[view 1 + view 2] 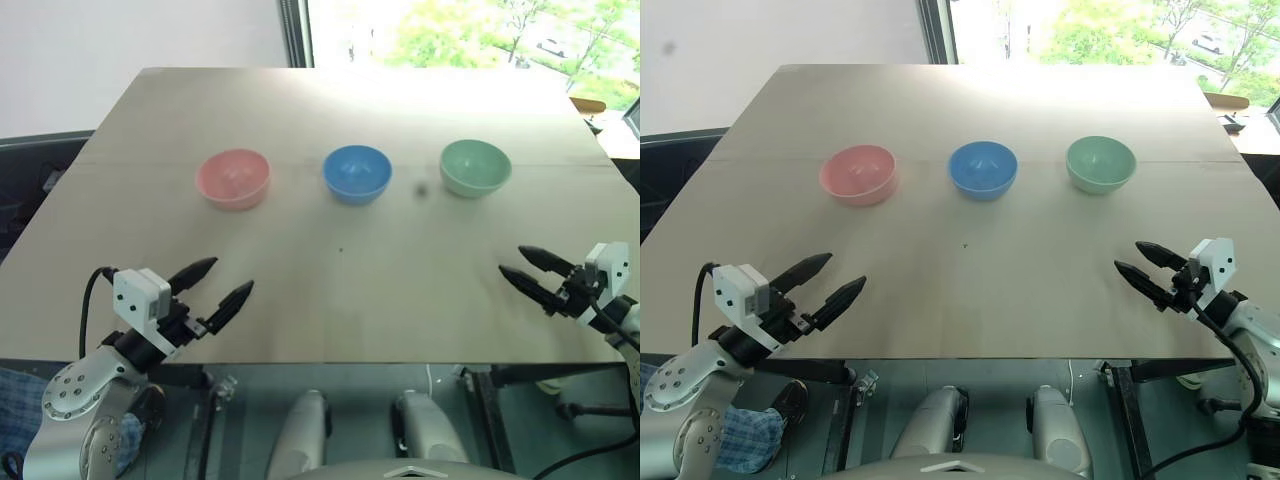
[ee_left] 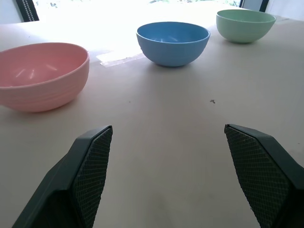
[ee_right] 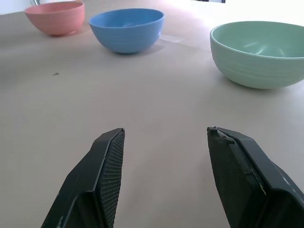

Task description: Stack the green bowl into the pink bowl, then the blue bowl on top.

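Note:
The left gripper grabs the pink bowl by its rim (image 1: 203, 184) next. That readies the pink bowl for the green bowl (image 1: 475, 167) to nest inside.
Three bowls stand in a row across the middle of the table, each apart from the others and upright. The pink bowl (image 1: 233, 179) is on the left, the blue bowl (image 1: 357, 174) in the centre, the green bowl (image 1: 475, 167) on the right. My left gripper (image 1: 227, 281) hovers near the table's front left edge, open and empty, short of the pink bowl. My right gripper (image 1: 521, 261) is at the front right, open and empty, short of the green bowl. The wrist views show the same bowls beyond the fingers: pink bowl (image 2: 42, 75), blue bowl, green bowl (image 3: 259, 53).
The tan table (image 1: 330, 270) has a faint seam running behind the bowls and a small dark speck (image 1: 421, 188) in front of the blue bowl. A window lies beyond the far edge. A dark object sits off the table's left side.

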Available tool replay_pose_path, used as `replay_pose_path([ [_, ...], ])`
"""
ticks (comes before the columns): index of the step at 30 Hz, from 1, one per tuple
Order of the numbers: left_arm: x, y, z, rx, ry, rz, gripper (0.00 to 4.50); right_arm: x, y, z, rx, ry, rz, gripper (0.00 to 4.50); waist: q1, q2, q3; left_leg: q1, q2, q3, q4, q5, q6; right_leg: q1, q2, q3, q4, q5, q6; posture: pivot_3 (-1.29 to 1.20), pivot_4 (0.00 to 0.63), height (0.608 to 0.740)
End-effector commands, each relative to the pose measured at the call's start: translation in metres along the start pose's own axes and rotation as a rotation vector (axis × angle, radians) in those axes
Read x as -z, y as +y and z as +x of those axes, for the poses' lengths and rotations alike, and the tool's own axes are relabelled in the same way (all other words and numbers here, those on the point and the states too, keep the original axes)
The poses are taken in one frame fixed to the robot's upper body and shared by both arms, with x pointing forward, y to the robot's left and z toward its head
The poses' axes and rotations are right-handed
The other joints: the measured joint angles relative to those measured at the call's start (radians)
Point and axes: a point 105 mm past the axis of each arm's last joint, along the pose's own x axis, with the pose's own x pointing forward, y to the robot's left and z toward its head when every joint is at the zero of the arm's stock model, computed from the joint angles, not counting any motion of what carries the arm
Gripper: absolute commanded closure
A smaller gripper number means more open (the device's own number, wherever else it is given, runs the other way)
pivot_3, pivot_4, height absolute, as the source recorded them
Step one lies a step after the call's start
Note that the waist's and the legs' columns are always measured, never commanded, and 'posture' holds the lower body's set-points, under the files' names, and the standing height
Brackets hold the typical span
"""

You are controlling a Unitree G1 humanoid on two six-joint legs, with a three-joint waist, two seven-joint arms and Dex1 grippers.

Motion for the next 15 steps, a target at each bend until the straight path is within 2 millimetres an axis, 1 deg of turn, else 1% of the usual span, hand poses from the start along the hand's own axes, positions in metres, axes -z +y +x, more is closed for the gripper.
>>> replay_pose_path([
  [1, -0.004, 0.002, 0.003, -0.01, -0.01, 0.029, 0.5, -0.023, 0.009, 0.005, -0.065, -0.07, -0.043, 1.6, 0.0, 0.0, 0.0, 0.0, 0.0, 0.0, 0.0, 0.0, 0.0, 0.0, 0.0, 0.0, 0.0, 0.0, 0.0, 0.0, 0.15, 0.74],
  [4, -0.001, 0.007, 0.008, -0.033, 0.016, 0.025, 0.5, -0.044, 0.028, 0.016, -0.156, -0.149, -0.013, 1.6, -0.001, 0.0, 0.0, 0.0, 0.0, 0.0, 0.0, 0.0, 0.0, 0.0, 0.0, 0.0, 0.0, 0.0, 0.0, 0.0, 0.15, 0.74],
  [6, 0.001, 0.008, 0.009, -0.029, 0.026, 0.021, 0.5, -0.054, 0.035, 0.021, -0.178, -0.187, 0.022, 1.6, -0.002, 0.0, 0.0, 0.0, 0.0, 0.0, 0.0, 0.0, 0.0, 0.0, 0.0, 0.0, 0.0, 0.0, 0.0, 0.0, 0.15, 0.74],
  [8, 0.005, 0.015, 0.013, -0.066, 0.062, 0.031, 0.5, -0.059, 0.047, 0.025, -0.227, -0.199, 0.031, 1.6, -0.001, 0.0, 0.0, 0.0, 0.0, -0.001, 0.0, 0.0, 0.0, 0.0, 0.0, 0.0, 0.0, 0.0, 0.0, 0.0, 0.15, 0.74],
  [10, 0.007, 0.022, 0.016, -0.106, 0.088, 0.04, 0.5, -0.062, 0.054, 0.026, -0.255, -0.206, 0.03, 1.6, 0.003, 0.0, 0.0, 0.0, 0.0, -0.001, 0.0, 0.0, 0.0, 0.0, 0.0, -0.001, 0.0, 0.0, 0.0, 0.0, 0.15, 0.74],
  [12, 0.007, 0.036, 0.023, -0.2, 0.132, 0.064, 0.5, -0.066, 0.056, 0.029, -0.256, -0.219, 0.032, 1.6, 0.007, 0.0, 0.0, -0.001, 0.0, -0.002, 0.0, 0.0, 0.0, 0.0, 0.0, -0.002, 0.0, 0.0, 0.0, 0.0, 0.15, 0.74],
  [15, -0.001, 0.044, 0.035, -0.228, 0.143, 0.141, 0.5, -0.069, 0.058, 0.032, -0.256, -0.226, 0.026, 1.6, 0.01, -0.001, -0.001, -0.001, 0.0, -0.003, 0.002, 0.0, 0.0, 0.0, 0.0, -0.003, 0.001, 0.0, 0.0, 0.0, 0.15, 0.74],
])
